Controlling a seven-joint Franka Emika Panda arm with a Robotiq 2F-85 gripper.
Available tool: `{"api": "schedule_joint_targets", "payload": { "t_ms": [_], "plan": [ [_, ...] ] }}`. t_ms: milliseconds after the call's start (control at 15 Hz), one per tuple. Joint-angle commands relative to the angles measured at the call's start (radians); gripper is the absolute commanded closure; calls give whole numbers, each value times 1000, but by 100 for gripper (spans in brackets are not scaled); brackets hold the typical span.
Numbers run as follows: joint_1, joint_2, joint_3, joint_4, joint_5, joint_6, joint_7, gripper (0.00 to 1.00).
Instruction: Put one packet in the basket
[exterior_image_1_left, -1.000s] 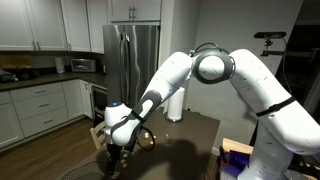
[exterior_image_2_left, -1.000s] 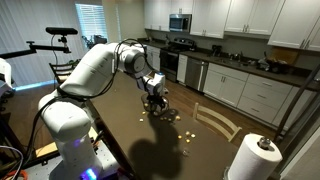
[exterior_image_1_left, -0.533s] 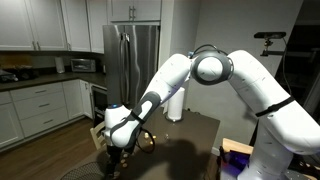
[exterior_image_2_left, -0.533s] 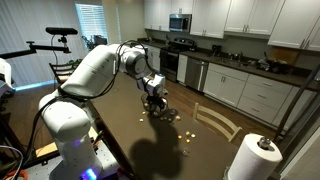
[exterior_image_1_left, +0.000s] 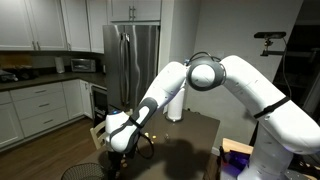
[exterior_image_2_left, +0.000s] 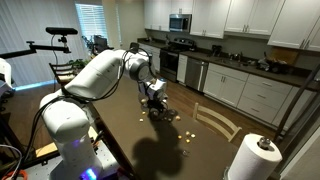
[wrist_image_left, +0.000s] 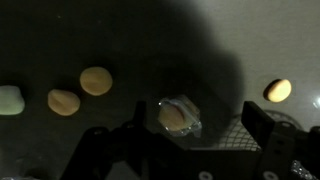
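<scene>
My gripper should close and catch the yellowish packet, which lies free on both sides between my open fingers.
In the wrist view my gripper is open, its two dark fingers wide apart low over the dark table. A yellowish packet in a clear wrapper lies between the fingers, touching neither. More packets lie to the left and one to the right. In both exterior views the gripper hangs close above the table. Small packets dot the table. A round rim that looks like the basket shows at the bottom edge, below the gripper.
A light wooden chair back stands at the table's side, also seen beside the gripper. A paper towel roll stands on the table. Kitchen cabinets and a fridge are behind.
The arm has dropped and shifted slightly, bringing the gripper lower toward the table and the packets. The gripper is starting to close.
</scene>
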Motion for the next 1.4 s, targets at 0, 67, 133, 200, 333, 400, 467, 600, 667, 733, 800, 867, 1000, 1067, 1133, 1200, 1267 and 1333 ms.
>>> {"api": "schedule_joint_targets", "payload": {
  "t_ms": [0, 67, 133, 200, 333, 400, 467, 600, 667, 733, 800, 867, 1000, 1067, 1133, 1200, 1267, 1333],
  "plan": [
    [1, 39, -2, 48, 0, -26, -30, 33],
    [3, 45, -3, 53, -1, -27, -28, 41],
    [4, 48, -4, 55, -1, -26, -27, 47],
    [5, 49, -5, 59, -2, -25, -26, 55],
    [7, 45, -9, 58, -3, -21, -22, 66],
    [8, 44, -10, 58, -4, -20, -20, 74],
    [9, 42, -11, 56, -4, -20, -18, 80],
    [15, 35, -15, 52, -6, -23, -11, 88],
    [18, 32, -17, 49, -7, -24, -8, 88],
    [22, 27, -19, 46, -9, -25, -3, 90],
    [27, 24, -22, 43, -10, -27, 0, 89],
    [33, 17, -27, 38, -13, -33, 5, 89],
    [48, -3, -40, 26, -19, -58, 24, 90],
    [61, -19, -52, 16, -24, -75, 37, 91],
    [70, -29, -60, 12, -27, -90, 46, 91],
    [82, -40, -70, 8, -31, -110, 57, 90],
    [97, -52, -84, 4, -39, -131, 73, 90],
    [109, -63, -93, 0, -47, -147, 85, 91]
  ]
}}
